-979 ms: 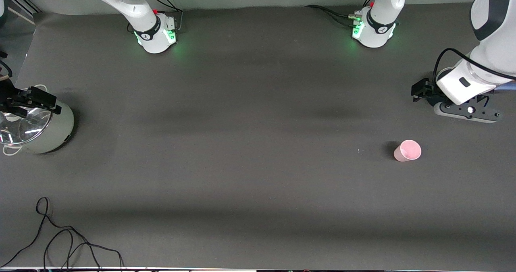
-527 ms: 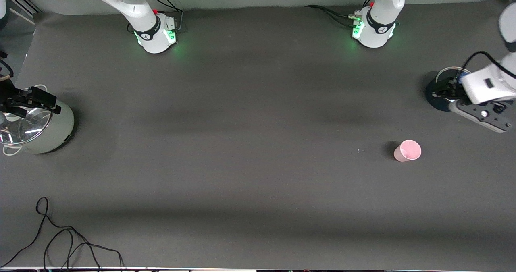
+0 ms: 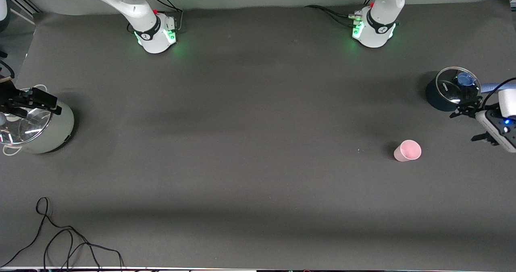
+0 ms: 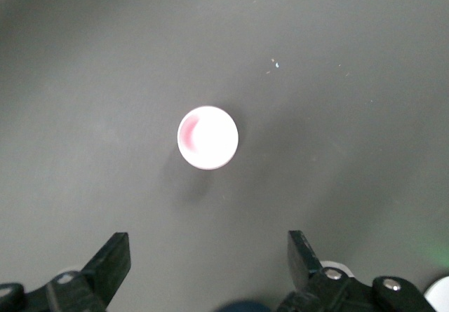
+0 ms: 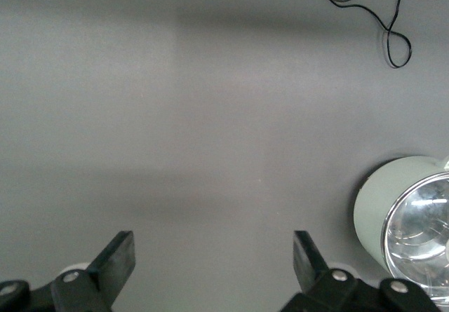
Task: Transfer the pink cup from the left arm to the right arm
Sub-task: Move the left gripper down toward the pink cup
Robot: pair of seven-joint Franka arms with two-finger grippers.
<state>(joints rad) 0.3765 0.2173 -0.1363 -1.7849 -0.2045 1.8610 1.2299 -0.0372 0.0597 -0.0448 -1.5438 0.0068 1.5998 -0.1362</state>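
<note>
I need to pick up the pink cup by its outer side with my left gripper next, so that the cup's rim stays free for my right gripper to grab.
The pink cup stands upright on the dark table mat toward the left arm's end, its mouth facing up. My left gripper hangs open and empty in the air beside it, close to the table's end. In the left wrist view the cup lies ahead of the open left gripper, clear of both fingers. My right gripper waits open over the pale green pot at the right arm's end. In its own wrist view the right gripper holds nothing.
A dark pot with a glass lid and blue knob stands farther from the front camera than the cup. The pale green pot also has a glass lid. A loose black cable lies near the front edge.
The left arm has swung off the dark pot, uncovering it, and its gripper now sits lower in the front view, closer to the cup. The right arm and the cup have not moved.
</note>
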